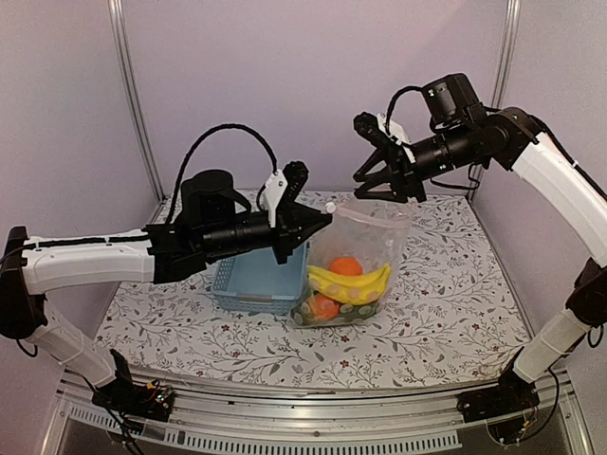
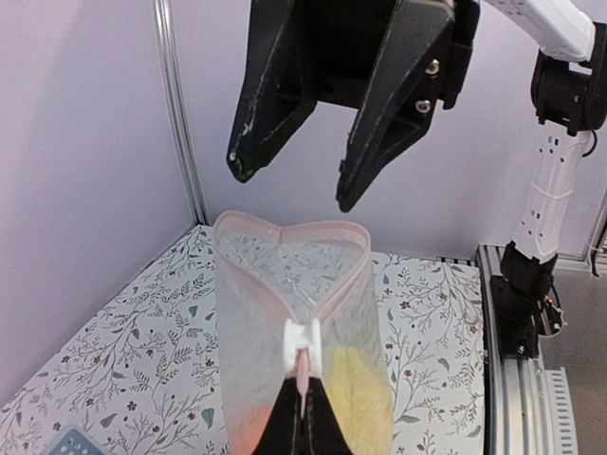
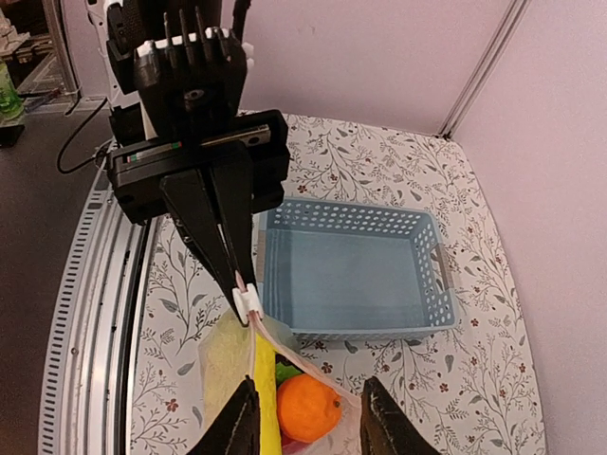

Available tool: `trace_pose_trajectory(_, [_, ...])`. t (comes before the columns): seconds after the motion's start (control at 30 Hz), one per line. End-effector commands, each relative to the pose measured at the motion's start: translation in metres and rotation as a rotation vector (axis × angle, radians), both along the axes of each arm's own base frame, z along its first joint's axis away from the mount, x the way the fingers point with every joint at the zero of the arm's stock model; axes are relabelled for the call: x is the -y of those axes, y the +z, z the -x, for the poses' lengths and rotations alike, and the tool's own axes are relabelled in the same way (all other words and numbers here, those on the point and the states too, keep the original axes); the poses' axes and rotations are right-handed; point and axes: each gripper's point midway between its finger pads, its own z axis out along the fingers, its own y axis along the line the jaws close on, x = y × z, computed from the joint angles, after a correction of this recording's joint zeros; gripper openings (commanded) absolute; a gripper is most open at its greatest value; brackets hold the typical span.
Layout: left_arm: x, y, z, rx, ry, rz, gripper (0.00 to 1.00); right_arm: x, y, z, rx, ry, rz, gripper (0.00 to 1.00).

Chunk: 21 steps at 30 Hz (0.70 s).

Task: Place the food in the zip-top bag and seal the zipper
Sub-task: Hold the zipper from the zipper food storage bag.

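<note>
The white zipper slider [image 1: 331, 208] [image 3: 248, 302] is beside the corner of the bag that the left gripper holds, and the right gripper should grab it next to slide it along and seal the zipper.
The clear zip-top bag [image 1: 370, 237] stands upright right of the basket with its mouth open. Inside lie the food pieces: a yellow banana [image 1: 353, 283], an orange [image 1: 346, 266], and red and green pieces at the bottom. My left gripper [image 1: 321, 222] is shut on the bag's mouth edge at its near corner [image 2: 303, 391], just behind the white zipper slider [image 2: 305, 343]. My right gripper [image 1: 387, 190] is open and empty, hovering over the open mouth [image 3: 309, 384]. The orange [image 3: 308, 409] and a banana [image 3: 265, 393] show between its fingers. It also shows in the left wrist view [image 2: 292, 188].
An empty light-blue slatted basket [image 1: 248, 281] sits left of the bag, partly under my left arm; it also shows in the right wrist view [image 3: 353, 270]. Light lilac walls and metal posts close the back and sides. A metal rail runs along the near edge.
</note>
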Motion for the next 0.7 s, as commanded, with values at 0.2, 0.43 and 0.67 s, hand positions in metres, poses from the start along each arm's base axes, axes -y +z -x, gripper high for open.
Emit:
trace_pose_trajectory(0.2, [-0.012, 0.004, 0.005, 0.042, -0.011, -0.013, 0.00, -0.032, -0.012, 0.028, -0.061, 0.168, -0.006, 0.38])
trace_pose_trajectory(0.43, [-0.014, 0.006, 0.006, 0.044, -0.009, -0.011, 0.00, -0.043, -0.026, 0.030, -0.043, 0.182, 0.036, 0.47])
trace_pose_trajectory(0.67, [-0.015, 0.006, 0.007, 0.043, -0.016, -0.010, 0.00, -0.047, -0.021, 0.027, -0.033, 0.179, 0.012, 0.36])
